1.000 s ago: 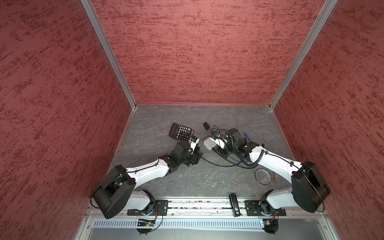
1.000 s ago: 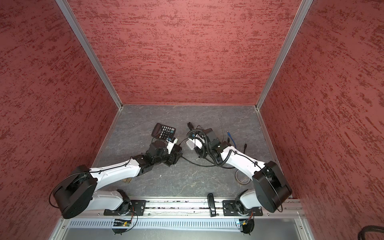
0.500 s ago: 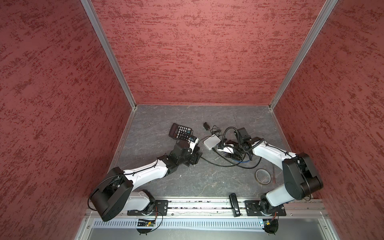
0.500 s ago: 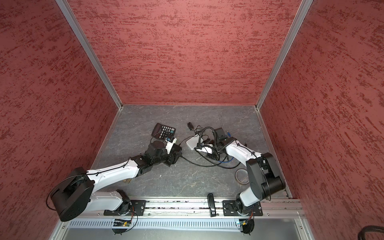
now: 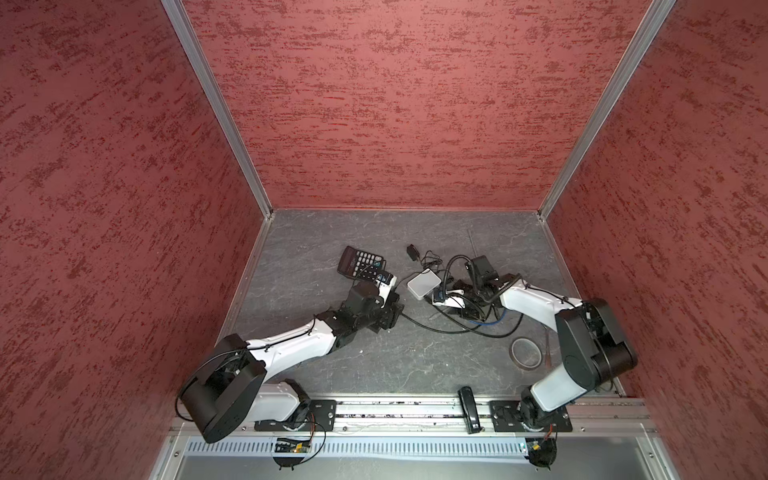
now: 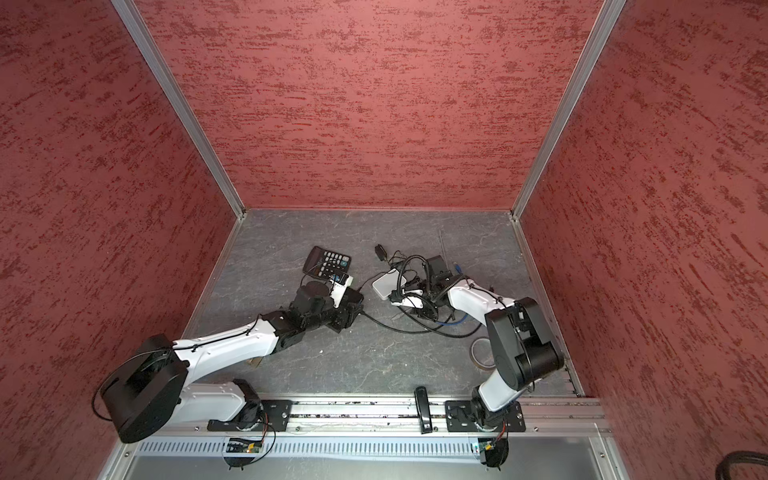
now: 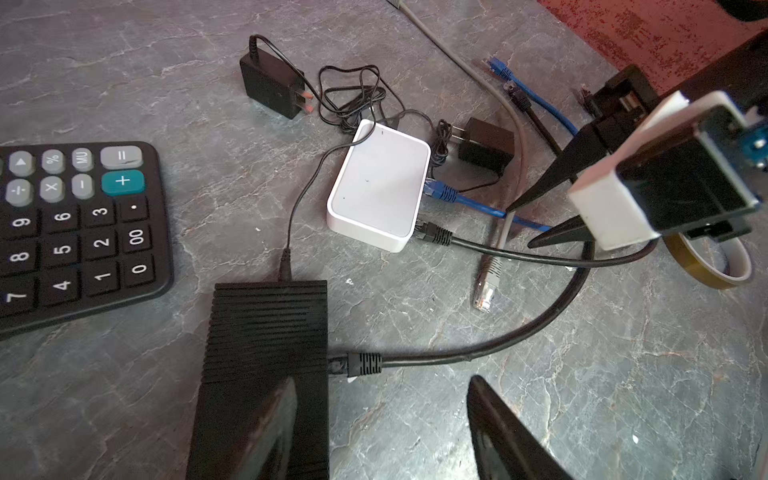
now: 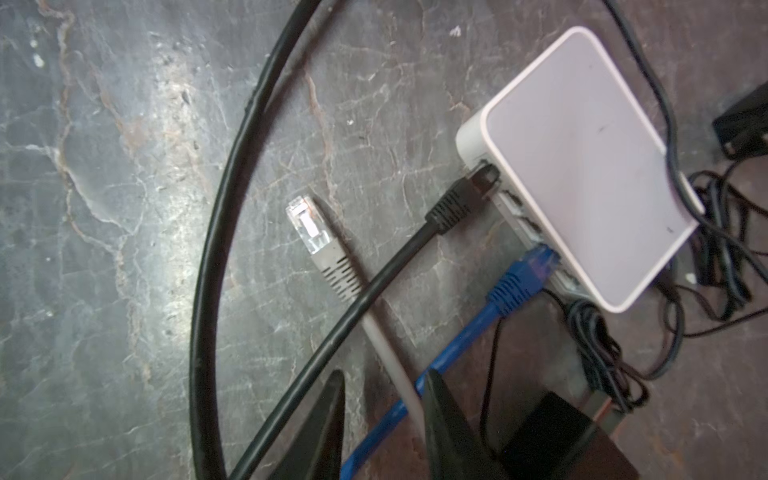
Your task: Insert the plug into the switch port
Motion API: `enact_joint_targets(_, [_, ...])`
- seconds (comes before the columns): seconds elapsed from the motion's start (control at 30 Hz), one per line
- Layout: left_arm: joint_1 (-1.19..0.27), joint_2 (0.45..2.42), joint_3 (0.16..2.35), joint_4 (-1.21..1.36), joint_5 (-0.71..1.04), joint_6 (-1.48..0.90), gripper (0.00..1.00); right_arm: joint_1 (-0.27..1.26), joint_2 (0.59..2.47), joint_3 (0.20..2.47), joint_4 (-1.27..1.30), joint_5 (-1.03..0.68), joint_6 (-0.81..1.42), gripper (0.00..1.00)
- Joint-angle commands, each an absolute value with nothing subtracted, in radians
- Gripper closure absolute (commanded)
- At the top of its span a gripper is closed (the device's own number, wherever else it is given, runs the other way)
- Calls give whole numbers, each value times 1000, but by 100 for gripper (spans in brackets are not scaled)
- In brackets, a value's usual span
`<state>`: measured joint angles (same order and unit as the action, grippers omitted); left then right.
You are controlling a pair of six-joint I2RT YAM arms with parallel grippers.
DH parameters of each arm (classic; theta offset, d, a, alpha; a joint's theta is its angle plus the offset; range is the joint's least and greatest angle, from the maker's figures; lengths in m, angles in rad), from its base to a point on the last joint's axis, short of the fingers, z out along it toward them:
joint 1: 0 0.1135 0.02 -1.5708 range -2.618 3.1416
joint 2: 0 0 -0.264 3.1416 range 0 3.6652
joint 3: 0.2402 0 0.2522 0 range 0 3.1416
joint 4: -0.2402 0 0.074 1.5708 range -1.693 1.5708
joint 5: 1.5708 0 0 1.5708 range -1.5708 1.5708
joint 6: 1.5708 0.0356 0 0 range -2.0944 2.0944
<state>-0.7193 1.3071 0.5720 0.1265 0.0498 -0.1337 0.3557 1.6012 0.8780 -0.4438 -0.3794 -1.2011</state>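
Note:
I will next grab the grey cable (image 8: 380, 344) with my right gripper behind its ribbed collar (image 8: 341, 276), so that the clear plug stays free to insert.
The white switch (image 5: 424, 284) (image 7: 380, 187) (image 8: 590, 166) lies mid-table. A black plug (image 7: 434, 233) (image 8: 455, 205) and a blue plug (image 7: 442, 193) (image 8: 519, 278) sit in its ports. A grey cable's clear plug (image 7: 486, 286) (image 8: 309, 226) lies loose on the table beside them. My right gripper (image 8: 384, 374) (image 7: 519, 226) (image 5: 440, 300) hovers just right of the switch, open, and the grey and blue cables run between its fingers. My left gripper (image 7: 382, 428) (image 5: 390, 309) is open. One of its fingers is over a ribbed black box (image 7: 266, 332) that has a black plug (image 7: 361, 365) in its side.
A black calculator (image 5: 360, 262) (image 7: 75, 224) lies left of the switch. One black power adapter (image 7: 272, 85) (image 7: 486, 149) with a tangled thin cord sits behind it, and another to its right. A tape roll (image 5: 525, 352) (image 7: 715, 266) lies at front right. Loose cable loops cover the table between the arms.
My right gripper has come down to the right of the white switch, and its arm has swung round. The left arm has stayed still.

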Motion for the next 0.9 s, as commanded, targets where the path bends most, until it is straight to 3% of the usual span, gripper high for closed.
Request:
enact_joint_targets(0.0, [-723, 1303, 567, 118, 45, -129, 33, 349, 1613, 899, -412, -405, -1255, 67])
enact_joint_targets(0.87, [-723, 1331, 569, 129, 52, -134, 33, 348, 1723, 940, -463, -440, -1328, 75])
